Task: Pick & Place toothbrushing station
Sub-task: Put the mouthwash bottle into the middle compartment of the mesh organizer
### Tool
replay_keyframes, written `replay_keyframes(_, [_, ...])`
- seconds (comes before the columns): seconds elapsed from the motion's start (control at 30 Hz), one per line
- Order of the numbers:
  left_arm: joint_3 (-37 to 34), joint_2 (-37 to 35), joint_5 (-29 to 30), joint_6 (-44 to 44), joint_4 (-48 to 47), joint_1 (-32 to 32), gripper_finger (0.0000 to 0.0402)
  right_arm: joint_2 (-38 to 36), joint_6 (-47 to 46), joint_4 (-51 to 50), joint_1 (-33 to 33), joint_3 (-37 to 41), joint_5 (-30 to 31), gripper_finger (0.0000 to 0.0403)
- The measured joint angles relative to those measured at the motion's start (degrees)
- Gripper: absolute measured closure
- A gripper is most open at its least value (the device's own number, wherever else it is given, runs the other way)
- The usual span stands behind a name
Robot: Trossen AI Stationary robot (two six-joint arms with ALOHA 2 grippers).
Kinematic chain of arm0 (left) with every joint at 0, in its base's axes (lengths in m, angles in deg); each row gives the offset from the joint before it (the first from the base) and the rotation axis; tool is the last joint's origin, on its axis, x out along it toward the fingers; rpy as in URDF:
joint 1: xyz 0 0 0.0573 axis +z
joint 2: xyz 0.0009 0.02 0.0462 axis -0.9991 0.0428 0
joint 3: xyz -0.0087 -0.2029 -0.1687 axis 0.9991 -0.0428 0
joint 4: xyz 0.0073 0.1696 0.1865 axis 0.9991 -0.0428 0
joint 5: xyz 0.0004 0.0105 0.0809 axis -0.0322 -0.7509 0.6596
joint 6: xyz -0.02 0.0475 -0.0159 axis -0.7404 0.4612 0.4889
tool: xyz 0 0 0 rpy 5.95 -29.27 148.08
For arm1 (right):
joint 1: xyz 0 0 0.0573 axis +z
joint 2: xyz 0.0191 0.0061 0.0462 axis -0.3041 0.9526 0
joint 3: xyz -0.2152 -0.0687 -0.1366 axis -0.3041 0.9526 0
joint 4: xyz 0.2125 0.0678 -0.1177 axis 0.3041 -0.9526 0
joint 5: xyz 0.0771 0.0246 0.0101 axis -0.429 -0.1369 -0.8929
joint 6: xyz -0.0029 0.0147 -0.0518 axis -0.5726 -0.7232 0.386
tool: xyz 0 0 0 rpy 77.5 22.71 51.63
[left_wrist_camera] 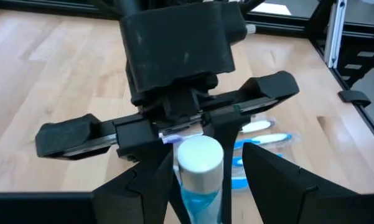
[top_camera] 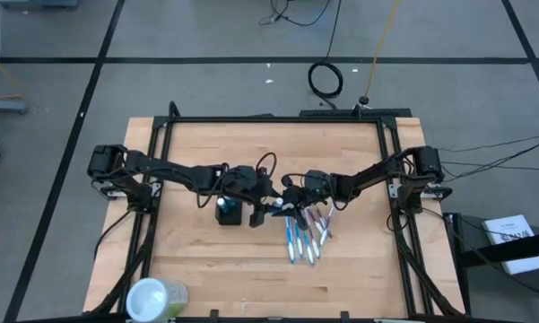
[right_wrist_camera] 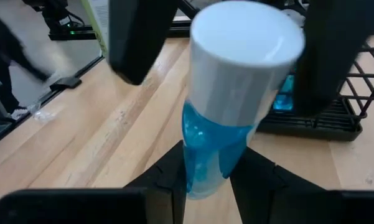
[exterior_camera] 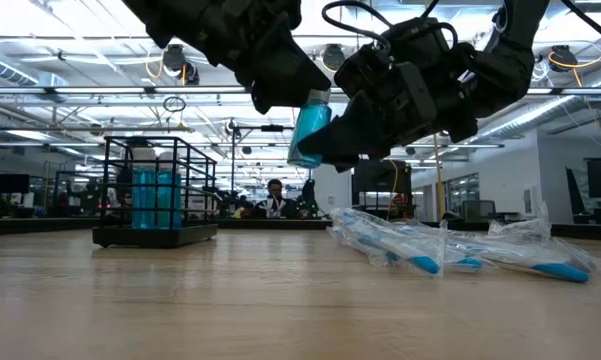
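Next, my left gripper takes hold of the white cap (left_wrist_camera: 200, 164), so the small bottle's blue body (left_wrist_camera: 201, 206) stays free to enter the holder.
A small bottle of blue liquid with a white cap (exterior_camera: 308, 130) hangs in the air between my two grippers, just right of the black mesh holder (top_camera: 229, 212). The holder stands on the table with blue bottles inside (exterior_camera: 155, 195). My right gripper (right_wrist_camera: 205, 186) is shut on the bottle's blue body. My left gripper (left_wrist_camera: 202, 205) is open. Its fingers stand on either side of the bottle just below the cap, and a gap shows beside one finger. Several wrapped toothbrushes (top_camera: 303, 235) lie flat on the table to the right. My right gripper pinches the bottle's blue body (right_wrist_camera: 215, 155), below the white cap, between its two fingers. The fingers come from the table's right and lie across the bottle. The bottle is lifted clear of the table, cap up and a little tilted.
A pale-green round container (top_camera: 157, 299) stands at the table's near left corner. The toothbrush pile (exterior_camera: 450, 255) lies right of the grippers. The black frame rails (top_camera: 390, 161) run along the table's sides.
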Motion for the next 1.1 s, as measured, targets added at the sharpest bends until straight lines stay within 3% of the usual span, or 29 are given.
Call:
replay_keyframes(0.27, [0.00,0.00,0.00,-0.12,-0.45,0.28,0.0209,0.00,0.39,-0.07,0.00,0.00,1.31,0.0310])
replay_keyframes(0.53, [0.00,0.00,0.01,-0.26,-0.49,0.28,0.0303,0.00,0.89,-0.50,0.00,0.00,1.29,0.0310])
replay_keyframes(0.77, [-0.07,-1.57,0.47,0.01,-0.83,0.28,0.0308,-0.17,-0.02,-0.13,0.00,0.00,2.56,0.0297])
replay_keyframes(0.93, [-0.18,-5.13,6.94,1.80,-1.58,0.09,0.0308,-0.18,-3.42,-0.41,0.00,-0.07,10.96,0.0270])
replay_keyframes(1.1, [0.00,-10.93,17.13,1.49,-5.56,-1.07,0.0308,-0.10,-4.62,-0.73,-0.10,0.01,11.82,0.0246])
